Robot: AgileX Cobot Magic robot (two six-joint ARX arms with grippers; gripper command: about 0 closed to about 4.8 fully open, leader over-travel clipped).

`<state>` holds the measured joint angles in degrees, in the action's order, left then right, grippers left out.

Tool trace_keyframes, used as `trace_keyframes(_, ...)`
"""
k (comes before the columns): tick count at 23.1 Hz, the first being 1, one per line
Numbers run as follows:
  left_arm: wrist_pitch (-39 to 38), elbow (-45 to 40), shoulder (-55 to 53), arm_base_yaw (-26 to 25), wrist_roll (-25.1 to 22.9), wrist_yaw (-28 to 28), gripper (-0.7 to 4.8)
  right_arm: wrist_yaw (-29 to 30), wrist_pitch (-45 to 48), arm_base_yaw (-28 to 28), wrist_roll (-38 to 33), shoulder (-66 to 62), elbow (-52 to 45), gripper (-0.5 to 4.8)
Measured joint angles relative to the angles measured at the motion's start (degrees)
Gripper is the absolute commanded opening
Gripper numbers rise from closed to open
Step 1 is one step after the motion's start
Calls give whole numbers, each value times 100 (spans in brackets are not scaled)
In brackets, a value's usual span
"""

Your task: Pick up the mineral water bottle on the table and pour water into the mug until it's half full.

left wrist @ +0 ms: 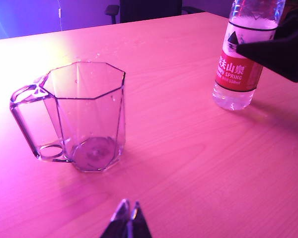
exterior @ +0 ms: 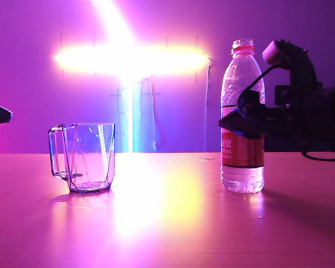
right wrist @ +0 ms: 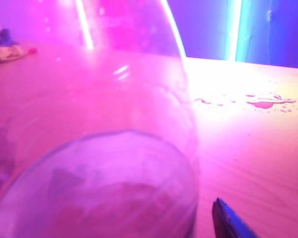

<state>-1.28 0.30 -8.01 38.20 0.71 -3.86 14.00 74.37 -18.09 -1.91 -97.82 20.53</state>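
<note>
The bottle's shoulder [exterior: 243, 70] slopes in toward its opening, so I should next hold the bottle with my right gripper around its straight label section to pour.
The mineral water bottle [exterior: 243, 117] stands upright on the table [exterior: 167, 223] at the right, with water [exterior: 243, 180] showing clear below its red label. My right gripper [exterior: 234, 121] is open around the bottle at label height. In the right wrist view the bottle [right wrist: 104, 148] fills the left two thirds of the frame, and one finger [right wrist: 227, 222] stands just off its side. The other finger is hidden. The mug [exterior: 85, 159] sits at the left, handle to the left, and looks empty. My left gripper [left wrist: 128, 212] is shut and empty, hovering short of the mug [left wrist: 87, 116].
Small water drops [right wrist: 264, 103] lie on the table behind the bottle. A crumpled cloth-like thing [right wrist: 5, 47] lies far off on the table. A bright light strip [exterior: 131, 58] glares on the back wall. A dark chair [left wrist: 144, 7] stands beyond the far edge.
</note>
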Motion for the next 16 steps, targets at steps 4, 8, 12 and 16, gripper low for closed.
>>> trace_keyframes(4, -2, 0, 0, 0, 0, 0, -2, 101, -26, 0, -85, -348, 363, 479)
trace_keyframes(8, 0, 0, 0, 0, 0, 0, -2, 103, -76, -2, -109, -439, 417, 370)
trace_keyframes(12, -2, -2, 0, 0, 0, 0, -2, 125, -61, -11, -131, -435, 417, 198)
trace_keyframes(16, -22, -2, 94, 0, 0, 0, -2, 127, -68, -4, -122, -435, 417, 198)
